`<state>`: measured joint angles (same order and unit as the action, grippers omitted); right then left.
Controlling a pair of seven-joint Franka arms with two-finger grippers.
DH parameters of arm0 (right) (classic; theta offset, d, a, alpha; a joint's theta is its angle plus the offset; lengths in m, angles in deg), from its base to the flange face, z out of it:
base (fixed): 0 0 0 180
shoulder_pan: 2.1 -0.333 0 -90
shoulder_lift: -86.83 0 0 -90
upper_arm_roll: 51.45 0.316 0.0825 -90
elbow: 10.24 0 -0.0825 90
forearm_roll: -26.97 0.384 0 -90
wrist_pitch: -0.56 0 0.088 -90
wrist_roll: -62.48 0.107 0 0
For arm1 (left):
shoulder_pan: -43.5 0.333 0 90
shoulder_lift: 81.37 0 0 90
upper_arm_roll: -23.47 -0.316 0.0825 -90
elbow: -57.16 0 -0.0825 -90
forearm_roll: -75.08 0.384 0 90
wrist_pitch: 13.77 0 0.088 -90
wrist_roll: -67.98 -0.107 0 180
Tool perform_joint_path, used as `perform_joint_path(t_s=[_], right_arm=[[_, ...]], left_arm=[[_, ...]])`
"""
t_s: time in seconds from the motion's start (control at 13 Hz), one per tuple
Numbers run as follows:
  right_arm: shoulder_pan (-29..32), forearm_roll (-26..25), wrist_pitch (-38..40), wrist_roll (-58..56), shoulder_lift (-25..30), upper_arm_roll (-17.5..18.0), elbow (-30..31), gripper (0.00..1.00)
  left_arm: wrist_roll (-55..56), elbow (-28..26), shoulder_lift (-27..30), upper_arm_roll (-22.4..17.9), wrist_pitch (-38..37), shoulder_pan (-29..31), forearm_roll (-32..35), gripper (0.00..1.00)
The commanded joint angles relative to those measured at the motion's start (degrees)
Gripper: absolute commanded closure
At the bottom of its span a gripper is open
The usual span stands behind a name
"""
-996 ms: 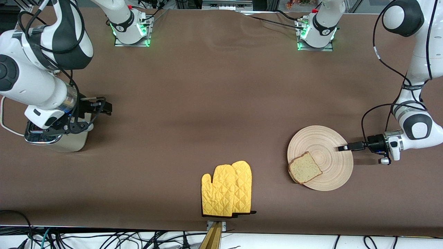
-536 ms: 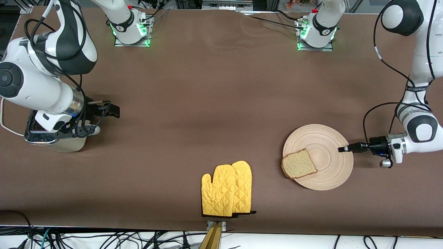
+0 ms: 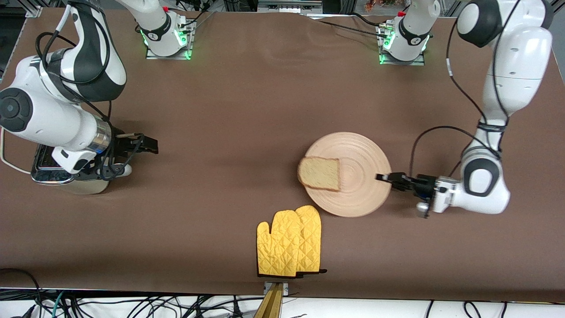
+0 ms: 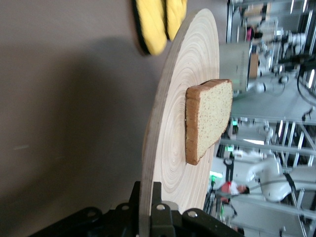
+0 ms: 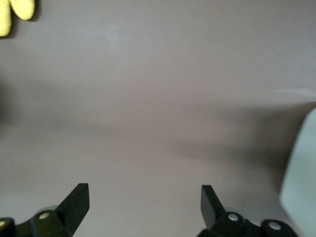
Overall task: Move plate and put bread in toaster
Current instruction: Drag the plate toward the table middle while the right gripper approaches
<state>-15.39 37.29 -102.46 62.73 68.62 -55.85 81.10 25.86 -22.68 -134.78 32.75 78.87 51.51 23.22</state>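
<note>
My left gripper should keep holding the plate for now, because the plate's lower rim (image 4: 154, 126) is still above the table in the left wrist view. It should move the plate about 11 cm across, toward the toaster, and lower it about 6 cm before letting go.
The round wooden plate (image 3: 348, 174) is near the table's middle with the bread slice (image 3: 319, 173) on its edge toward the right arm's end. My left gripper (image 3: 383, 177) is shut on the plate's rim at the side toward the left arm's end. In the left wrist view the plate (image 4: 182, 108) runs edge-on between the jaws, with the bread (image 4: 207, 118) on it. My right gripper (image 3: 148, 145) is open and empty beside the toaster (image 3: 66, 174), which my right arm mostly hides. The right wrist view shows its open gripper (image 5: 143, 195) over bare table.
Yellow oven mitts (image 3: 289, 243) lie nearer the front camera than the plate, close to the table's front edge; they also show in the left wrist view (image 4: 155, 22). A white cord (image 3: 6, 159) leaves the toaster at the table's end.
My left gripper has moved the plate with the bread from the left arm's end toward the table's middle. My right gripper has shifted slightly away from the toaster.
</note>
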Motion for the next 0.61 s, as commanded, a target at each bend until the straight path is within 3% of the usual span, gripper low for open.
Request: perform_joint_path(t_s=[0.0,0.38,0.46,0.54], right_arm=[[0.02,4.34,-0.69,0.72,-2.18,-0.08,-0.90,0.00],[-0.16,12.95,-2.88,0.72,-6.13,-0.08,-0.81,0.00],[-0.25,14.80,-3.32,0.72,-7.01,-0.08,-0.81,0.00],[-0.34,16.12,-3.94,0.72,-7.89,-0.08,-0.81,0.00]], left_arm=[[-0.07,0.22,-0.37,-0.14,-1.76,-5.09,-0.26,1.00],[-0.07,-3.20,-1.60,-0.23,5.44,-9.32,-0.35,1.00],[-0.07,-4.17,-1.69,-0.23,5.45,-9.24,-0.35,0.85],[0.01,-4.78,-1.69,-0.23,5.45,-9.06,-0.17,0.23]])
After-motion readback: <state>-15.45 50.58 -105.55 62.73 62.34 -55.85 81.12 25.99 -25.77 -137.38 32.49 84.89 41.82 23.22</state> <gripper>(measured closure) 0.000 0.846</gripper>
